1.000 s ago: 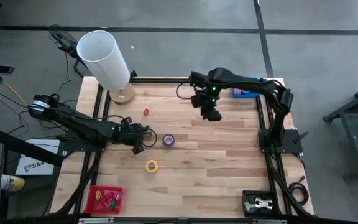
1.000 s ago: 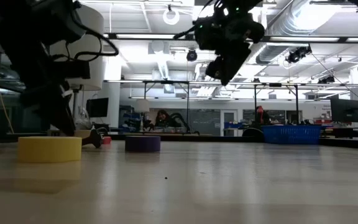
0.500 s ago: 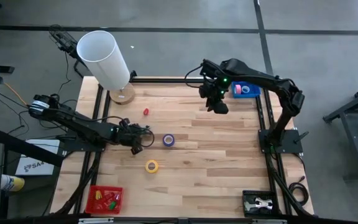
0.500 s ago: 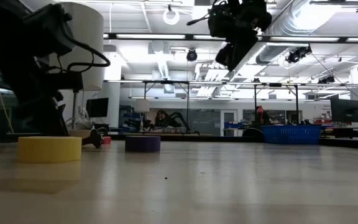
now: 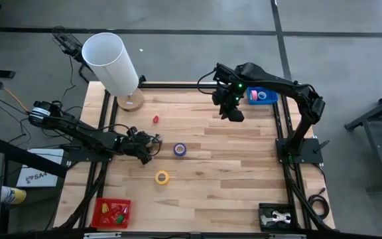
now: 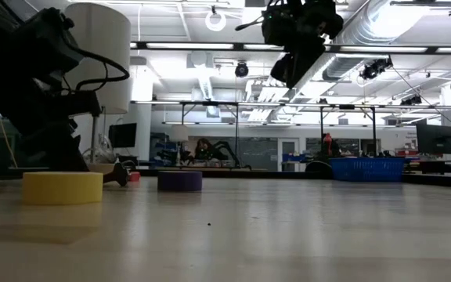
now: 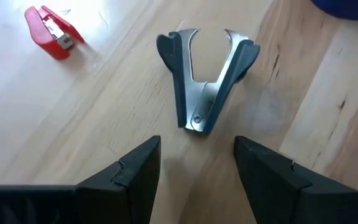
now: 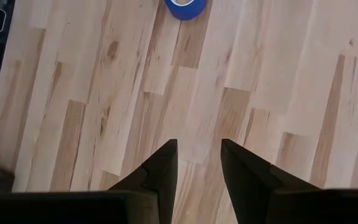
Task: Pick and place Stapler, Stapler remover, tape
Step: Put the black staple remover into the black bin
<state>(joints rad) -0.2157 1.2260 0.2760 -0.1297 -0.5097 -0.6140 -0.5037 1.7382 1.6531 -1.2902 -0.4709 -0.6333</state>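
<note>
The stapler remover is still beyond my left gripper's fingers and closing now would miss, so I will move the gripper about 5 cm across the table toward it before closing.
The stapler remover (image 7: 204,81), grey-blue with metal jaws, lies flat on the wood just ahead of my left gripper (image 7: 197,165), which is open and low at the table's left (image 5: 146,149); its fingers stand short of the remover and apart from it. The small red stapler (image 5: 156,119) lies beyond it. A purple tape roll (image 5: 180,149) and a yellow one (image 5: 162,177) lie flat mid-table. Pink and blue rolls sit in a blue bin (image 5: 268,97). My right gripper (image 5: 231,113) hangs high over the far side, open with nothing between its fingers (image 8: 194,165).
A tall white cylinder (image 5: 111,61) on a wooden base stands at the far left corner. A red tray (image 5: 111,212) with small items sits at the near left, and a black tray (image 5: 277,216) at the near right. Bare wood lies between the rolls and the right side.
My left gripper has sunk toward the table and the stapler remover, staying open. My right gripper has risen and swung toward the far right, uncovering the blue bin, and has then kept still. Nothing on the table has moved.
</note>
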